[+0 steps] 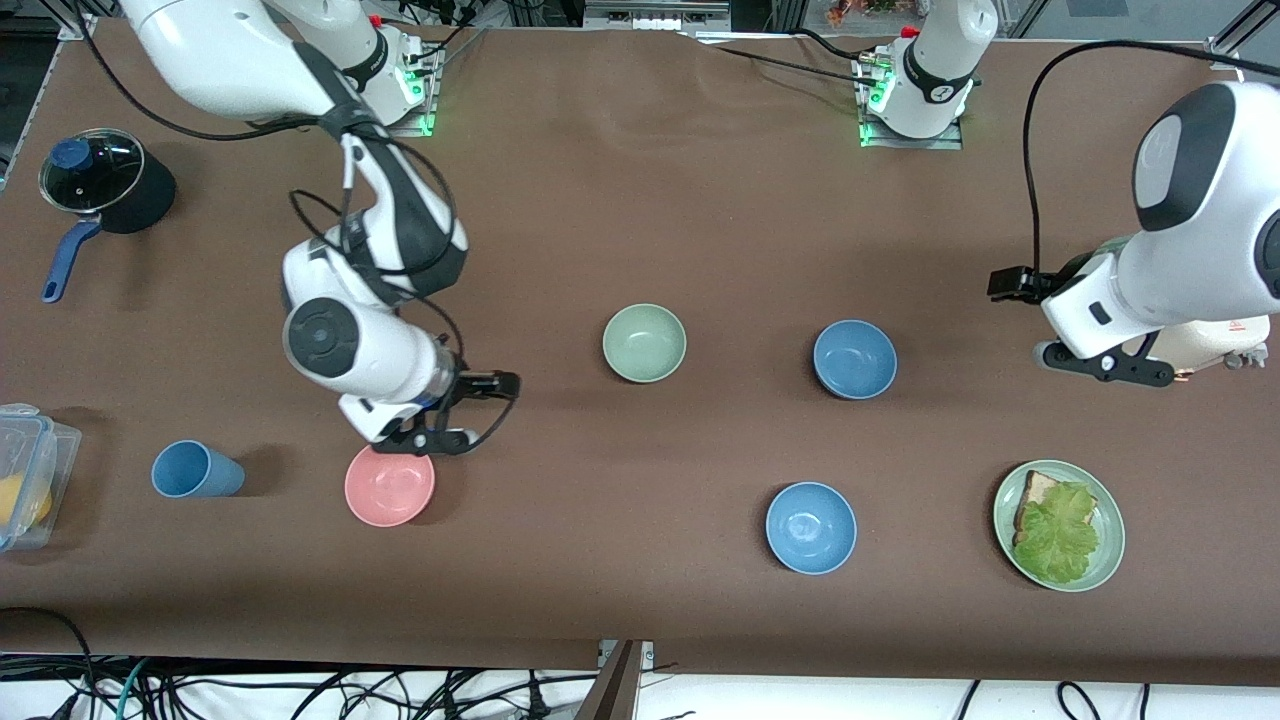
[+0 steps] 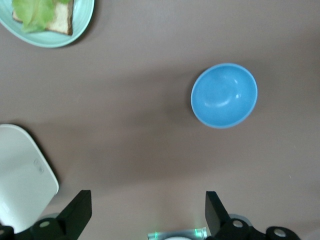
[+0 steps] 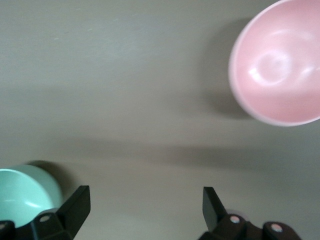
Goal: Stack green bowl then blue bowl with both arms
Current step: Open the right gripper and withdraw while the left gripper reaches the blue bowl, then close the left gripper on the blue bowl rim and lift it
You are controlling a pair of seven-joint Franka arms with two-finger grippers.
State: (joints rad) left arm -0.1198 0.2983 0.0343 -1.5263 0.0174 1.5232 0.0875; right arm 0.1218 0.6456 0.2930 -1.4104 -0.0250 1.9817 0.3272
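The dusty blue bowl needs to be stacked into the green bowl (image 1: 645, 343). My left gripper should grab the blue bowl next by its rim (image 1: 885, 383).
The pale green bowl (image 1: 645, 343) stands upright mid-table, alone. Beside it, toward the left arm's end, sits the dusty blue bowl (image 1: 855, 358), also alone. My right gripper (image 1: 432, 440) hangs open and holds nothing, over bare table at the pink bowl's (image 1: 389, 487) rim. The right wrist view shows the right gripper (image 3: 146, 195) with the pink bowl (image 3: 280, 65) to one side and the green bowl (image 3: 22, 192) by one finger. My left gripper (image 1: 1105, 368) waits raised at its end of the table. It also shows open in its wrist view (image 2: 147, 200), the blue bowl (image 2: 224, 95) below.
A brighter blue bowl (image 1: 811, 527) and a green plate (image 1: 1105, 560) with a lettuce sandwich lie nearer the front camera. At the right arm's end are a blue cup (image 1: 195, 469), a lidded black pot (image 1: 105, 180) and a plastic box (image 1: 25, 475) at the table edge.
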